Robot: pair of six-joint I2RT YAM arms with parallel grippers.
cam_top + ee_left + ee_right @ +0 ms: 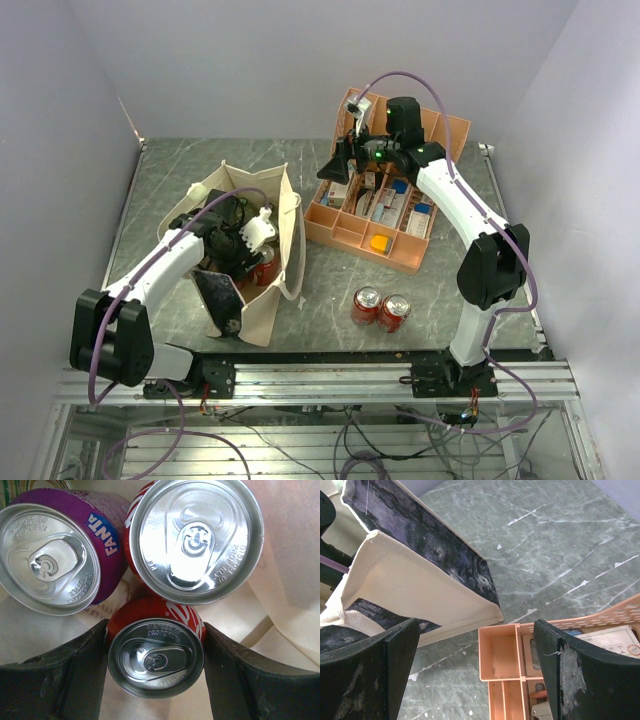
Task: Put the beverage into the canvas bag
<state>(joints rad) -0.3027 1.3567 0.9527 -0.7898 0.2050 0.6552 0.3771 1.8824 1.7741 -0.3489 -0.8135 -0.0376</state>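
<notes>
My left gripper is ready to open. The upright red cola can is inside the bag, so the can would rest beside the other cans.
The cream canvas bag stands open at the left of the table, with its dark mottled panel at the near end. My left gripper reaches down into it. In the left wrist view my left gripper is shut on an upright red cola can, one finger against each side. A purple Fanta can and another red can stand beside it on the bag's cream inside. My right gripper is open and empty above the left edge of the organizer.
Two more red cans stand on the table near the front, right of the bag. An orange-pink divided organizer with small packets sits at the back right; its corner shows in the right wrist view.
</notes>
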